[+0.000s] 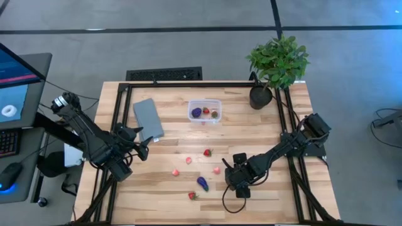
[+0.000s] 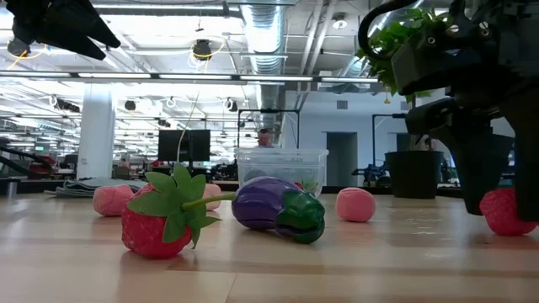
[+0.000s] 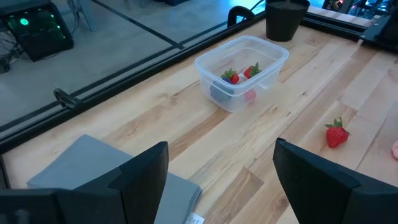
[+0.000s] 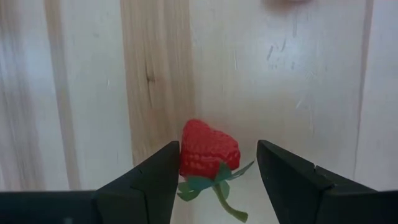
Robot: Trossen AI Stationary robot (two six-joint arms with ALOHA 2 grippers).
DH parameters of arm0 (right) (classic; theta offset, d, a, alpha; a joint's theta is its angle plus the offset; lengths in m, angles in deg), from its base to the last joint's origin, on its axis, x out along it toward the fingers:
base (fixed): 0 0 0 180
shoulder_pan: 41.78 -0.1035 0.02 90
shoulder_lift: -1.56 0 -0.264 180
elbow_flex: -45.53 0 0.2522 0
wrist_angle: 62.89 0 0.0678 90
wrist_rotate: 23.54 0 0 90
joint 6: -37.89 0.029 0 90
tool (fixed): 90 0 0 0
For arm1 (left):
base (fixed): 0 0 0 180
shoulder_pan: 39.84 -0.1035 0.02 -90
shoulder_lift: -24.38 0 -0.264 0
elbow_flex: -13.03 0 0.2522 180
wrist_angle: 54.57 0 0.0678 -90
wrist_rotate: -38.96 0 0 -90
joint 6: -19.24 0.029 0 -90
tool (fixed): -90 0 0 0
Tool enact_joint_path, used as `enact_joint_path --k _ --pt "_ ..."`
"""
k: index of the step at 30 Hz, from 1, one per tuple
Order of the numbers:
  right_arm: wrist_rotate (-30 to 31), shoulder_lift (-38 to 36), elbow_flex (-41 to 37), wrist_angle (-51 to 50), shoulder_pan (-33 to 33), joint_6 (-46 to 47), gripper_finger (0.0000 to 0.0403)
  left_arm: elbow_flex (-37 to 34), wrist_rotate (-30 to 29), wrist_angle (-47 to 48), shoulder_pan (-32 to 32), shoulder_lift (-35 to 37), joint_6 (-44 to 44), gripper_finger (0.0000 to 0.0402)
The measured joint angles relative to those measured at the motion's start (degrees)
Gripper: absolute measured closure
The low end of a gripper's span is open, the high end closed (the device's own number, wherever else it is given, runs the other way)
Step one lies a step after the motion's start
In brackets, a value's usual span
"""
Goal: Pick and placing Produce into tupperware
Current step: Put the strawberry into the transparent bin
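The strawberry will go into the clear tupperware next, so my right gripper should pick it up by its red body (image 4: 208, 149).
The clear tupperware (image 1: 205, 112) stands at the table's far middle with a purple piece and strawberries inside (image 3: 242, 62). Loose produce lies at the near middle: a strawberry (image 1: 208, 152), pink pieces (image 1: 188, 161), a purple eggplant (image 1: 202, 183) and another strawberry (image 1: 193, 196). My right gripper (image 4: 217, 149) points down, open, with its fingers on either side of a strawberry (image 4: 208, 149) that rests on the table (image 2: 505, 210). My left gripper (image 3: 217, 180) hangs open above the table's left part, beside the grey cloth. My right gripper comes at the strawberry from above with its fingers apart. One finger (image 4: 163, 167) stands right against the berry's side (image 4: 185, 152); I cannot tell whether it touches. The other finger is clear of it. The berry lies on the table.
A flat grey cloth (image 1: 148, 119) lies left of the tub. A potted green plant (image 1: 276, 63) stands at the far right corner. A pink piece (image 1: 217, 169) lies close to my right gripper. Black frame rails run along the table's edges.
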Motion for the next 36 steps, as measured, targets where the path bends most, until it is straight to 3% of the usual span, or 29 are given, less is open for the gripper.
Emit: enact_joint_path --k 22,32,36 --pt "-1.18 0.9 0.04 -0.51 0.63 0.96 0.0166 0.0 -0.5 0.0 0.01 0.01 0.02 0.0122" --pt "-1.5 0.83 0.02 -0.48 0.66 1.58 0.0236 0.0 -0.5 0.0 0.01 0.01 0.15 0.0122" --pt "-1.49 0.81 0.02 -0.47 0.66 2.84 0.0245 0.0 -0.49 0.0 0.02 0.0 0.16 0.0122"
